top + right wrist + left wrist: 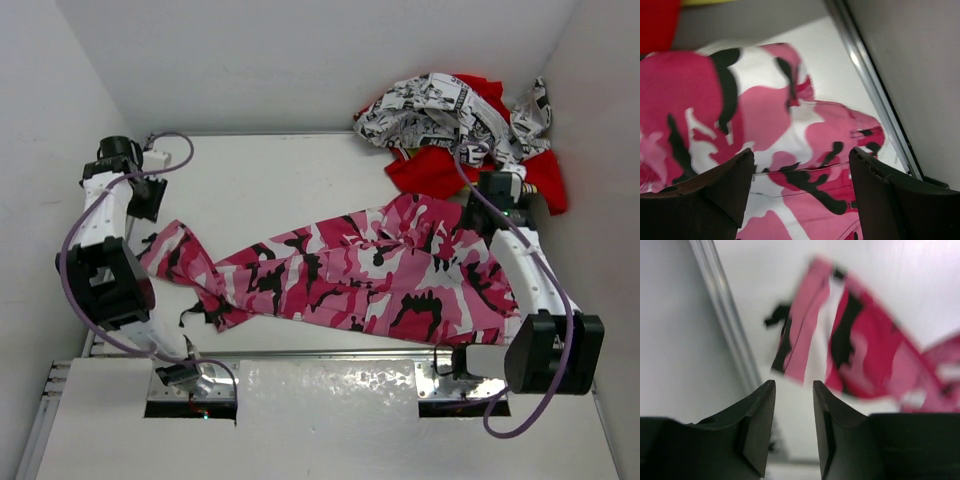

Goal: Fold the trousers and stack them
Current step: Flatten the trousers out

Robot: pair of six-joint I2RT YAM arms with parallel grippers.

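My left gripper grabs the pink camouflage trousers point(370, 275) by the far corner of the leg hem next, to straighten the leg for folding.
The pink camouflage trousers point(370, 275) lie spread across the table, waist to the right and leg ends to the left. My left gripper point(150, 205) hangs above the table just beyond the leg ends. In the left wrist view it point(794, 385) is open and empty, with a leg hem point(805, 340) ahead of its fingers. My right gripper point(478, 222) is over the waist end. In the right wrist view it point(802, 155) is wide open and empty above the trousers point(790, 125).
A black-and-white printed cloth point(440, 110) and a red cloth point(440, 170) with yellow parts are heaped at the back right corner. White walls close in the table on the left, back and right. A metal rail point(725, 315) runs along the table edge.
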